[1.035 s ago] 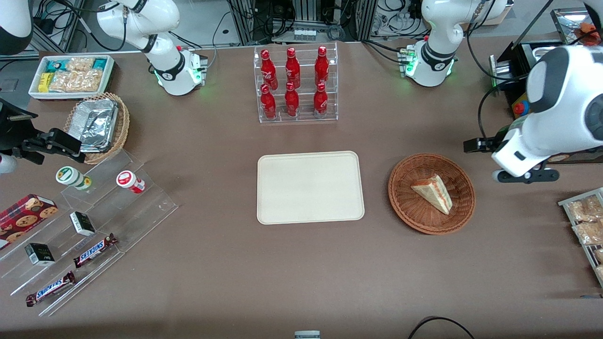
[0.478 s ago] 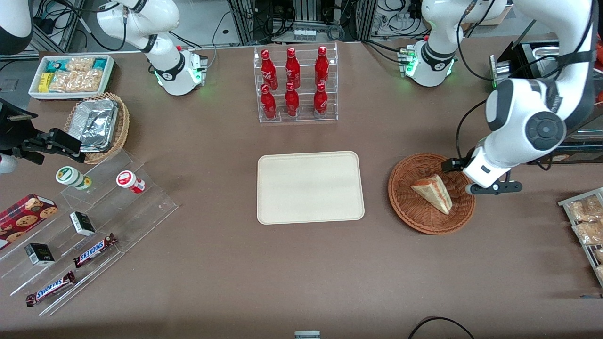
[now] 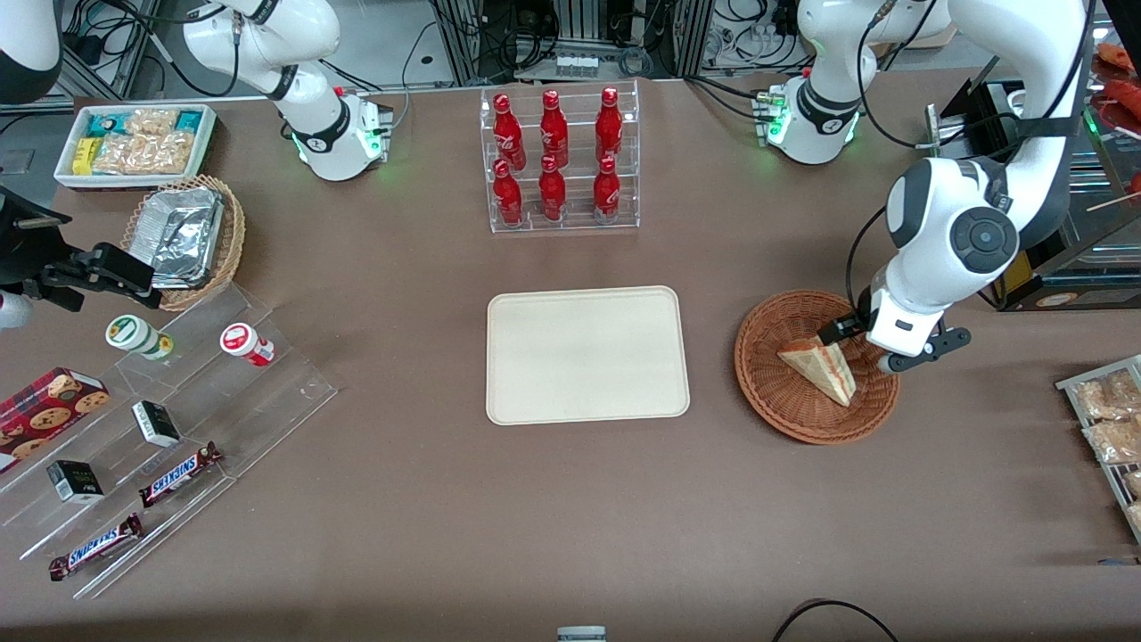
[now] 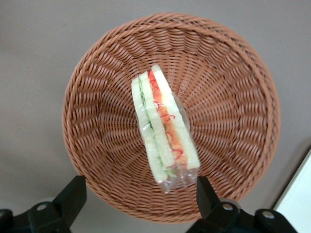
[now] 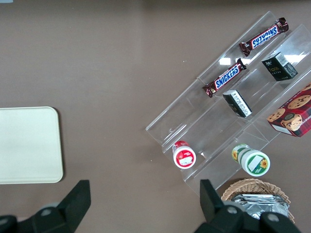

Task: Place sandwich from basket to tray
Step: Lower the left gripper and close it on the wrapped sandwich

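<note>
My gripper takes hold of the sandwich by its gathered wrapper end (image 4: 179, 180) next, to place the sandwich onto the cream tray.
The sandwich (image 3: 820, 364), a wrapped cream wedge with red and green layers, lies in the reddish-brown wicker basket (image 3: 784, 419). My gripper (image 3: 866, 348) hovers open over the basket's rim on the working arm's side, just beside the sandwich and holding nothing. In the left wrist view the sandwich (image 4: 163, 133) lies in the middle of the basket (image 4: 97, 97), and the gripper (image 4: 138, 194) has its black fingers (image 4: 73, 194) spread wide, with the wedge's broad end near one of them. The cream tray (image 3: 586, 354) lies bare beside the basket, toward the parked arm.
A clear rack of red bottles (image 3: 560, 160) stands farther from the camera than the tray. Snack packets (image 3: 1110, 419) lie at the working arm's end. Acrylic steps (image 3: 169, 401) with candy bars, a foil-filled basket (image 3: 183, 236) and a white snack box (image 3: 134, 143) sit toward the parked arm's end.
My arm has lowered the open gripper over the basket, next to the sandwich. The sandwich has not moved.
</note>
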`<state>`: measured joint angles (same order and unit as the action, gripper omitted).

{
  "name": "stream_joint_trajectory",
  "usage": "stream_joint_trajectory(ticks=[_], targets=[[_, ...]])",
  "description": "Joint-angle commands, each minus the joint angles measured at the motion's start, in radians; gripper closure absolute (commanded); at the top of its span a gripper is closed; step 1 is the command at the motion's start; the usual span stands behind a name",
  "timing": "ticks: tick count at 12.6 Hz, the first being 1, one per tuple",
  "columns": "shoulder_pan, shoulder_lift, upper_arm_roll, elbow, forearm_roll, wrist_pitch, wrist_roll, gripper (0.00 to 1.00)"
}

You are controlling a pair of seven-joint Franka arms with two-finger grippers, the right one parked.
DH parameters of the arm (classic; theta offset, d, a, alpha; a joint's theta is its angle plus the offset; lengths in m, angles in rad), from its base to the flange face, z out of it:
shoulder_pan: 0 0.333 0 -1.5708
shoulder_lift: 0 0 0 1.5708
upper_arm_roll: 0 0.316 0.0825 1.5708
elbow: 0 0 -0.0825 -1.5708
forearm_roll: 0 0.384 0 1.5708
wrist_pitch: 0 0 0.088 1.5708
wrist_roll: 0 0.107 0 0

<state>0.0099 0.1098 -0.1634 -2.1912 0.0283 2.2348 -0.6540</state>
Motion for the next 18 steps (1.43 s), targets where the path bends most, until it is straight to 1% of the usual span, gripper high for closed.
stream_joint_trajectory(ticks=[1,4,5,8,12,16,18], targets=[[0.001,-0.022,-0.005,-0.032,0.013,0.066,-0.230,0.00],[0.001,0.005,-0.021,-0.042,0.013,0.127,-0.488,0.00],[0.001,0.014,-0.024,-0.042,0.013,0.144,-0.548,0.00],[0.001,0.034,-0.036,-0.042,0.015,0.152,-0.650,0.00],[0.001,0.059,-0.036,-0.039,0.024,0.163,-0.653,0.00],[0.001,0.137,-0.036,-0.038,0.022,0.248,-0.654,0.00],[0.001,0.149,-0.036,-0.038,0.022,0.252,-0.654,0.00]])
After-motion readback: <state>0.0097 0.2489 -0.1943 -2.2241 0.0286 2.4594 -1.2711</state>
